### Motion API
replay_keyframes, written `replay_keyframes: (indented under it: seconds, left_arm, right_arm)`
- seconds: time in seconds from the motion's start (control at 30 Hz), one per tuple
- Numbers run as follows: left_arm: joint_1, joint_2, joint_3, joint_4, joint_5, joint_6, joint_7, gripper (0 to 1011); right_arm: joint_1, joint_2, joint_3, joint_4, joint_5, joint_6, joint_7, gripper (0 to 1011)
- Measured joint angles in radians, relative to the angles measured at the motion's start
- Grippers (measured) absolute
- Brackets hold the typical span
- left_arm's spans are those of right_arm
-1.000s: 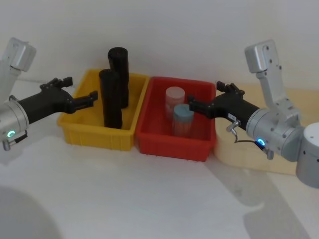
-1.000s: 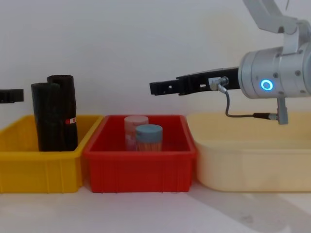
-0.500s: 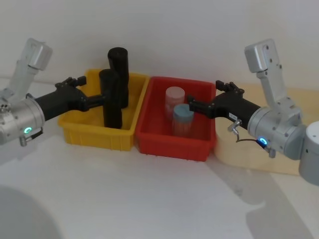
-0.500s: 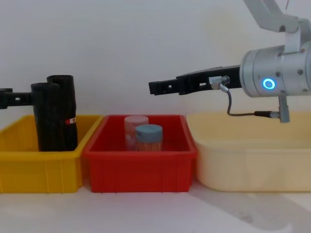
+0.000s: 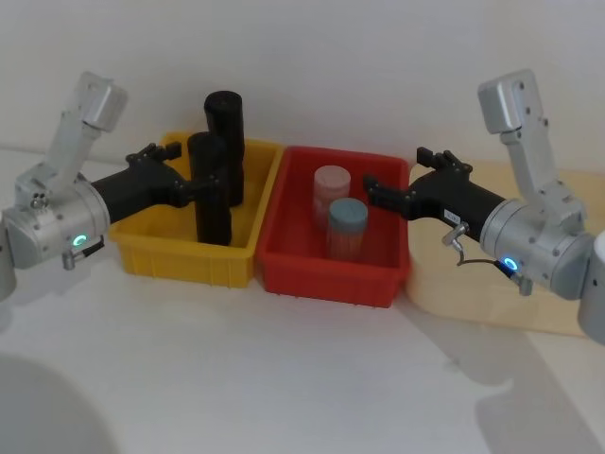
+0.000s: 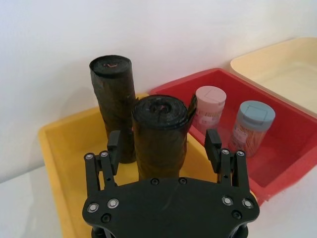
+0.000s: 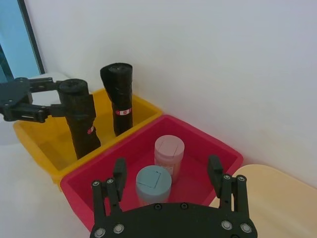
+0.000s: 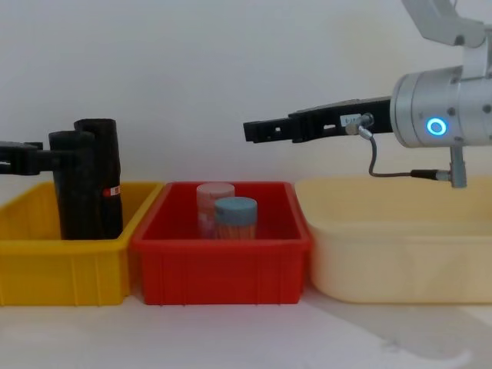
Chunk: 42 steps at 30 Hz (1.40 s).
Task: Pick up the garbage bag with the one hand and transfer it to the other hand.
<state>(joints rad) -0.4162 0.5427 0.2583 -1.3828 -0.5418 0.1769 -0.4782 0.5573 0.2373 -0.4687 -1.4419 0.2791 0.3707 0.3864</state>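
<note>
The left gripper next needs to grab the garbage bag by its upper part (image 8: 74,157), above the yellow bin's rim, because the bin's sides surround the bag's bottom.
The garbage bag (image 5: 213,203), a black roll, stands upright at the front of the yellow bin (image 5: 180,255). My left gripper (image 5: 200,185), on the green-ringed arm, is open, with one finger on each side of the roll's upper part. In the left wrist view small gaps separate the roll (image 6: 161,119) from both fingers (image 6: 115,148). My right gripper (image 5: 373,194), on the blue-ringed arm, hangs open above the red bin (image 5: 326,274), holding nothing. The chest view puts the roll (image 8: 75,192) at far left.
A second, taller black roll (image 5: 225,142) with a red-and-white mark stands just behind the first. The red bin holds a pink-lidded jar (image 5: 332,184) and a blue-lidded jar (image 5: 347,227). A cream tray (image 8: 400,261) sits to the right of the bins.
My left gripper moved forward from beside the yellow bin until its fingers straddle the front roll. The right gripper drew back slightly to the right.
</note>
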Motion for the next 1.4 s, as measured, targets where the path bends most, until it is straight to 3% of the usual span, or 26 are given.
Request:
replay_keyframes:
  seconds: [0.47,0.7,1.0,1.4]
  left_arm:
    - [-0.05,-0.032,0.033,0.053,0.03,-0.025,0.021,999]
    - [-0.06,-0.038,0.039,0.064,0.036,-0.029,0.025,864]
    - [-0.067,-0.043,0.043,0.072,0.041,-0.034,0.029,590]
    - [-0.071,-0.045,0.046,0.076,0.043,-0.035,0.03,548]
  right_arm:
    - [0.018,0.01,0.0,0.024,0.019,-0.018,0.015,1001]
    - [0.027,0.01,-0.006,0.037,0.026,-0.019,0.021,1002]
    - [0.046,0.006,-0.025,0.064,0.034,-0.006,0.033,1001]
    - [0.08,-0.01,-0.066,0.127,0.038,0.022,0.057,1001]
